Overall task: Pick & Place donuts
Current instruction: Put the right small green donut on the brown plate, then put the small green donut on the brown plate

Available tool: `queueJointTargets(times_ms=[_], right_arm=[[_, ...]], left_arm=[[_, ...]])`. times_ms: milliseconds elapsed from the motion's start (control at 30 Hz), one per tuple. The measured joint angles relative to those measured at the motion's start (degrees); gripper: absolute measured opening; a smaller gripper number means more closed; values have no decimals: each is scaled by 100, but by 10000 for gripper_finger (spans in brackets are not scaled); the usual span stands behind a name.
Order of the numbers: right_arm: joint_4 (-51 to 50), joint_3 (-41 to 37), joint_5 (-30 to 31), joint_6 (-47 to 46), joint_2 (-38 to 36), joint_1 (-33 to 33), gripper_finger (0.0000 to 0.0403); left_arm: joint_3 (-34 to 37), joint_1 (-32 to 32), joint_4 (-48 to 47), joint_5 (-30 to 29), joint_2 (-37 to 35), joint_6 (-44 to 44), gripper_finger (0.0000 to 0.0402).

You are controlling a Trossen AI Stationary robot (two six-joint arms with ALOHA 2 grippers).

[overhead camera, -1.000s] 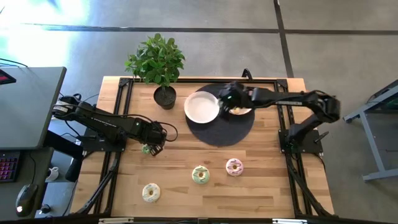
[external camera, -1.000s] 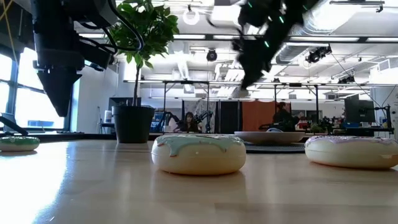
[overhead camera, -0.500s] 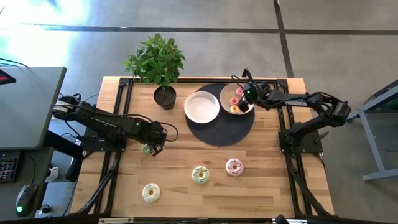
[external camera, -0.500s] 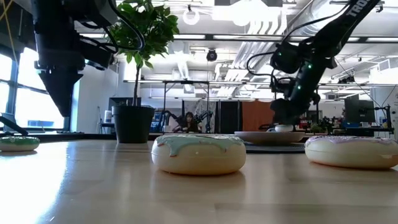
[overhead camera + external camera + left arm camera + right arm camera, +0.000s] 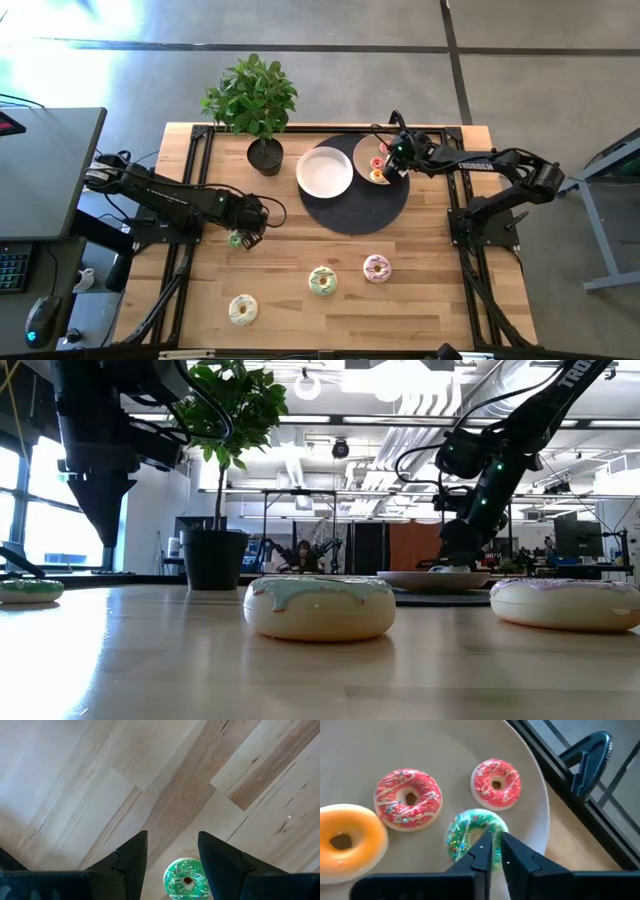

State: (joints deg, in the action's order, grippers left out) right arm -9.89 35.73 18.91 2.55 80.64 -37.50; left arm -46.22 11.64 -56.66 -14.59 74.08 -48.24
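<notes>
My left gripper will take the tiny green donut by one side of its ring point(image 5: 235, 241) next, so the donut can go to the beige plate point(image 5: 366, 150).
My right gripper point(image 5: 496, 842) points down over the beige plate point(image 5: 366, 150) at the far right of the dark mat and is shut on a tiny green donut point(image 5: 467, 835). Two pink-red donuts point(image 5: 409, 799) point(image 5: 496, 782) and an orange one point(image 5: 345, 837) lie on the same plate. My left gripper point(image 5: 172, 840) hangs open above another tiny green donut point(image 5: 186, 879) that lies flat on the wood at the table's left point(image 5: 236, 240), a finger on either side, apart from it. Three larger donuts lie near the front edge: pale yellow point(image 5: 243, 309), green-cream point(image 5: 322, 281), pink point(image 5: 376, 268). My right gripper pinches the tiny green donut's ring point(image 5: 496, 826) between its two fingers, coming from above and pointing down. One fingertip point(image 5: 482, 851) stands about over the hole and the other point(image 5: 516, 856) outside the rim. The donut's underside is on the beige plate.
An empty white plate point(image 5: 325, 172) sits on the round dark mat point(image 5: 350, 215) beside the beige plate. A potted plant point(image 5: 256, 105) stands at the far edge, left of the mat. Bare wood lies between the mat and the three larger donuts.
My right gripper has moved from above the gap between the two plates toward the table's right and down onto the beige plate, carrying the green donut with it. For the last half second it has stayed there.
</notes>
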Motion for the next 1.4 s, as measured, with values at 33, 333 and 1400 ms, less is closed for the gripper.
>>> queueJointTargets(times_ms=[33, 333, 1400], right_arm=[[7, 0, 12, 5, 0, 0, 41], [-21, 70, -43, -70, -1, 0, 125], [551, 557, -1337, -1001, -2, 280, 138]], left_arm=[[0, 0, -1, 0, 0, 1, 170], [0, 0, -37, 437, 0, -1, 170], [1166, 4, 1153, 1372, 11, 61, 46]])
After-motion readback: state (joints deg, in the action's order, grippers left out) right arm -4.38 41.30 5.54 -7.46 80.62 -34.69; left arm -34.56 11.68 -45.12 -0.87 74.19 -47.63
